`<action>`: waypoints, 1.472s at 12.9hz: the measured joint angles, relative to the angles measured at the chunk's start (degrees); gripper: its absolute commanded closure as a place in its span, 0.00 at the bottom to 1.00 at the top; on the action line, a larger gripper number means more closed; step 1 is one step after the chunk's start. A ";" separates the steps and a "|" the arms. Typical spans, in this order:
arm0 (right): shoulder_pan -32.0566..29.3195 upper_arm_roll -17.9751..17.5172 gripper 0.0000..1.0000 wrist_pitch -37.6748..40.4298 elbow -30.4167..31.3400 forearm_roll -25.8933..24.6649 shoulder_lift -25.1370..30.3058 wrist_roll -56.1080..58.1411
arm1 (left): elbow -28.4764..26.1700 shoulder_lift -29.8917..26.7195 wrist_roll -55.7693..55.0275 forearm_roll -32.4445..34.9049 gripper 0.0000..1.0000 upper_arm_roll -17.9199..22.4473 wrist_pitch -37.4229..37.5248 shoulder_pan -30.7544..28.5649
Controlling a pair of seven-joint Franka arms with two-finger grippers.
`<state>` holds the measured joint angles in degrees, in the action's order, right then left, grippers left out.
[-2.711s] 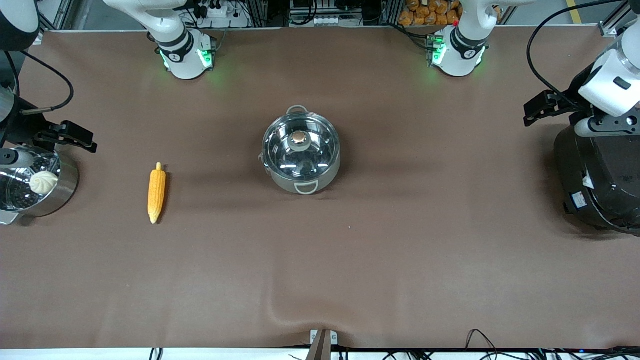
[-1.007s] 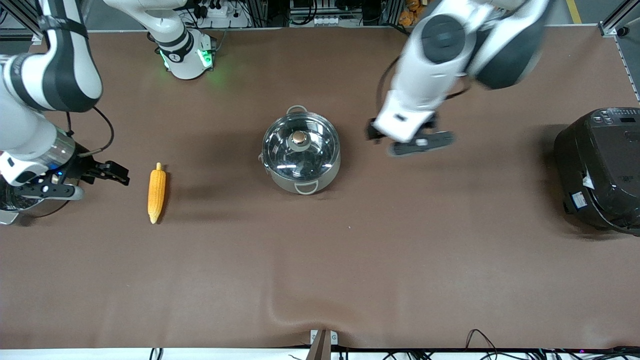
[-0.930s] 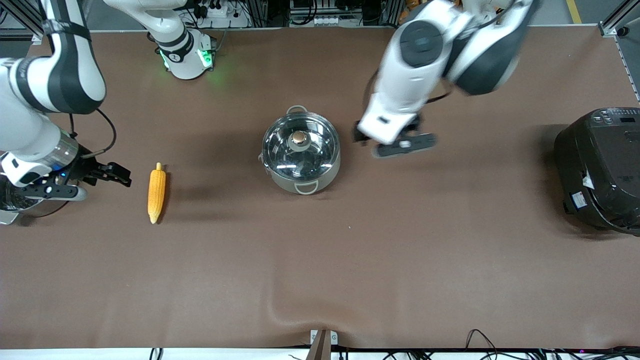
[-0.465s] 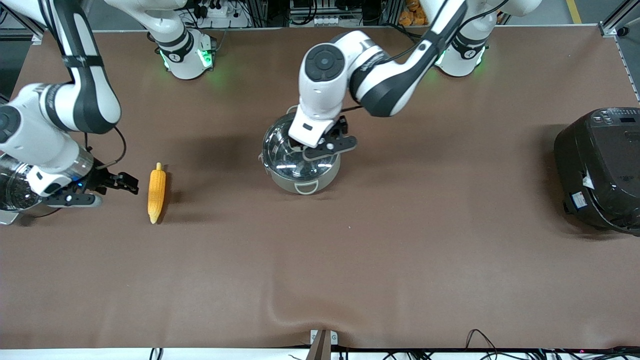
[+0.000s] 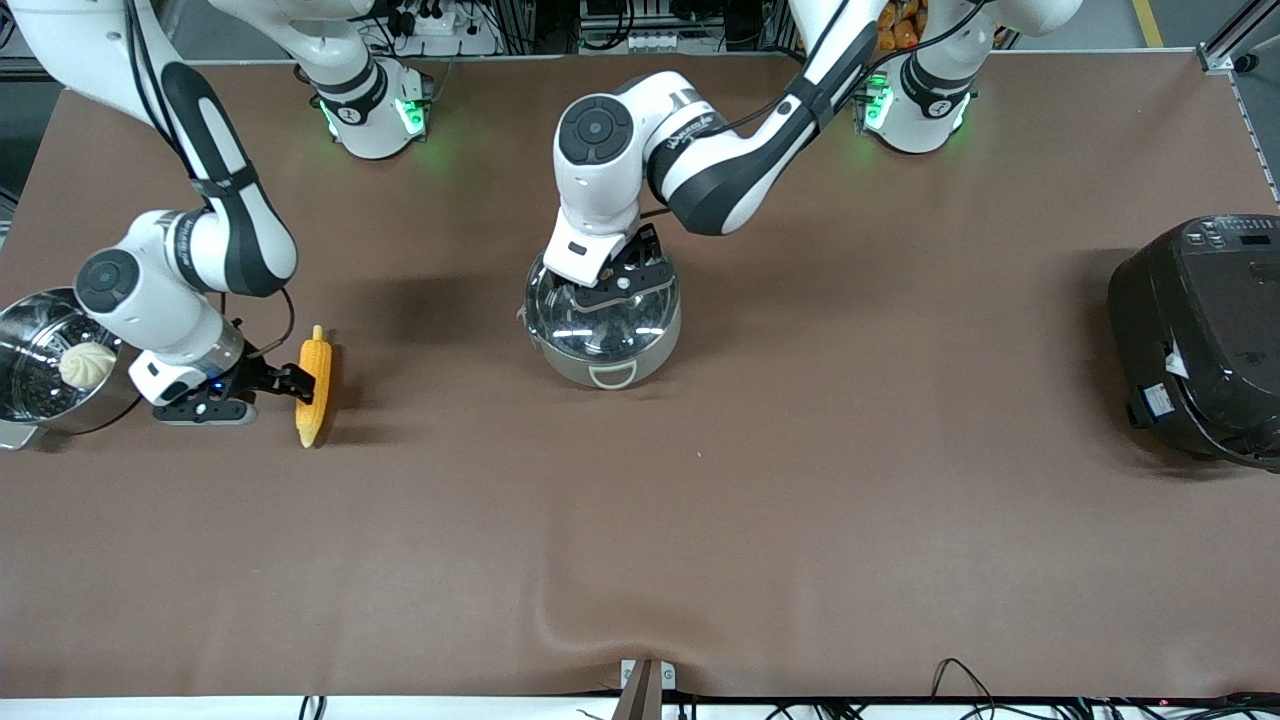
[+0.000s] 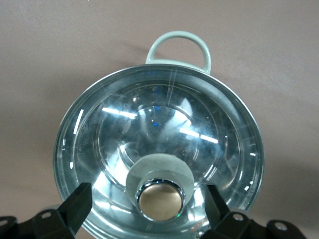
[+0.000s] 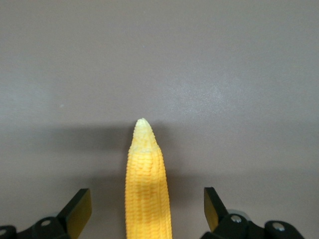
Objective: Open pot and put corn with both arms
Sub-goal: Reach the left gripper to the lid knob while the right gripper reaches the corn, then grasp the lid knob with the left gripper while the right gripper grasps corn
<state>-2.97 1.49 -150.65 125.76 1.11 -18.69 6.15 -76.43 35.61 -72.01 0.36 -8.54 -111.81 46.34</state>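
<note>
The tan knob (image 6: 160, 200) on the lid (image 6: 159, 114) is still below the open fingers of my left gripper. The gripper needs to go lower before it closes on the knob.
The steel pot (image 5: 640, 345) stands mid-table with its glass lid (image 5: 590, 330) on. My left gripper (image 5: 612, 288) is open just over the lid. In the left wrist view its fingers (image 6: 75, 206) stand either side of the tan knob (image 6: 160, 200), apart from it, left gripper (image 6: 148, 203). The yellow corn (image 5: 313, 415) lies on the cloth toward the right arm's end. My right gripper (image 5: 298, 384) is open and low at the corn. In the right wrist view the corn (image 7: 146, 169) lies between the fingers (image 7: 79, 209) without touching, right gripper (image 7: 146, 209).
A steel steamer pot (image 5: 20, 330) with a white bun (image 5: 87, 365) stands at the right arm's end of the table. A big black rice cooker (image 5: 1195, 335) stands at the left arm's end. The brown cloth has a fold (image 5: 590, 620) near the front camera.
The left arm swung in from the table's end. The left gripper came over the pot lid and lowered round the knob. The right gripper lowered to the corn.
</note>
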 measured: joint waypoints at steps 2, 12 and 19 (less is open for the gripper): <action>-1.16 -0.01 0.00 -3.64 0.18 0.00 -2.61 2.26 | 0.19 0.63 -0.09 0.00 0.04 1.29 -0.09 1.37; -3.62 -4.07 0.19 -4.66 1.49 0.55 -5.08 3.03 | 0.52 2.42 -2.70 0.00 0.54 1.60 -0.31 2.77; -3.69 -4.29 0.89 -4.42 2.01 0.61 -5.40 3.04 | 0.89 2.37 -3.85 0.15 1.00 1.85 -0.40 3.39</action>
<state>-6.66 -2.80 -155.07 127.77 1.72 -24.09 9.19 -75.54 37.98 -75.86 0.51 -6.69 -112.21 49.73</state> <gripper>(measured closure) 0.581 0.498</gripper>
